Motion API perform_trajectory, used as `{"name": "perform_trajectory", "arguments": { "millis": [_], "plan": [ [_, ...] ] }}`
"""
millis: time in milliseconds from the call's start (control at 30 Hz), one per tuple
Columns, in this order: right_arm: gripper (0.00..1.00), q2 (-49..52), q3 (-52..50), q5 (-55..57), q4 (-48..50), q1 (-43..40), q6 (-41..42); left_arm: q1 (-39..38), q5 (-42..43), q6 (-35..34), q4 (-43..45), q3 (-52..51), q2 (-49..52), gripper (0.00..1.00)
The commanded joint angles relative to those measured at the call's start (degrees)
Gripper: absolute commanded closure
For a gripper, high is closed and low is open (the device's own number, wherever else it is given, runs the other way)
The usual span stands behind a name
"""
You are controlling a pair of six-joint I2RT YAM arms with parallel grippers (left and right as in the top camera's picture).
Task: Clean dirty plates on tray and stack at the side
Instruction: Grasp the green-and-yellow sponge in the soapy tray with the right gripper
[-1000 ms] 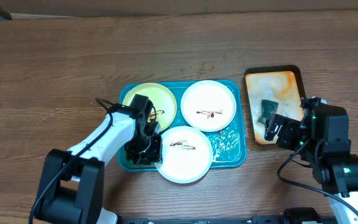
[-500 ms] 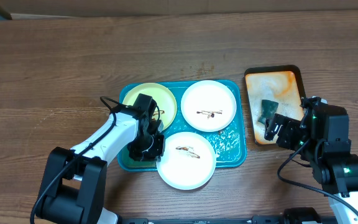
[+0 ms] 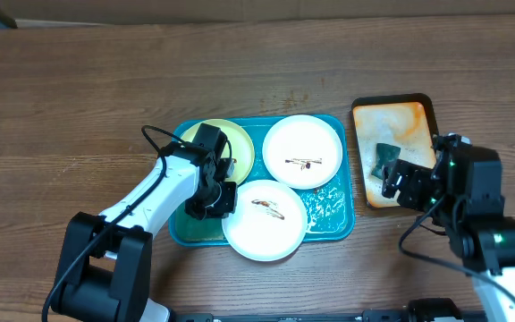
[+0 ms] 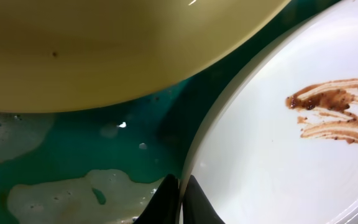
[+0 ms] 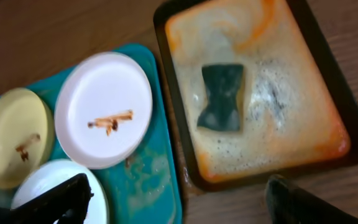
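Observation:
My right gripper will next grab the dark green sponge by its narrow middle, so its broad ends stay free to clean plates.
The teal tray holds three plates, each with a brown smear. My left gripper is shut on the left rim of the near white plate, which overhangs the tray's front edge. In the left wrist view my fingertips pinch that rim over the foamy tray floor, with the yellow-green plate just beyond. The yellow-green plate sits far left and the second white plate far right. My right gripper is open and empty, raised over the orange tray's near edge.
The orange dark-rimmed tray stands right of the teal tray, foamy inside, with a dark green sponge in it. The right wrist view shows the sponge, the orange tray's rim and the teal tray. Bare wooden table lies around.
My left gripper has moved slightly away from the front edge, and the near white plate has shifted a little with it. The right arm has barely moved.

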Motion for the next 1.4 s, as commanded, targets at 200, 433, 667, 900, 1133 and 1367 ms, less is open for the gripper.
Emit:
{"name": "perform_trajectory", "arguments": {
  "millis": [200,433,667,900,1133,1367],
  "plan": [
    [0.13,20.52,15.39,-0.28,-6.73,0.22,-5.27,-0.26,-1.64,-0.17,-0.13,1.27,0.28,0.93],
    [0.4,34.71,15.45,1.33,-1.25,0.22,-3.19,-0.26,-1.62,-0.2,-0.15,1.27,0.28,0.9],
    [0.41,42.88,15.41,5.27,2.16,0.26,1.49,-0.26,-1.64,-0.17,-0.09,1.27,0.28,0.9],
    [0.45,47.67,15.34,6.43,3.41,0.28,3.89,-0.24,-1.64,-0.17,-0.07,1.27,0.28,0.89],
    [0.5,49.79,13.81,7.28,5.03,0.26,4.55,-0.24,-1.64,-0.2,-0.04,1.27,0.28,0.87],
    [0.61,49.79,13.2,7.28,4.9,0.26,4.55,-0.26,-1.62,-0.2,-0.09,1.27,0.28,0.86]
  ]
}}
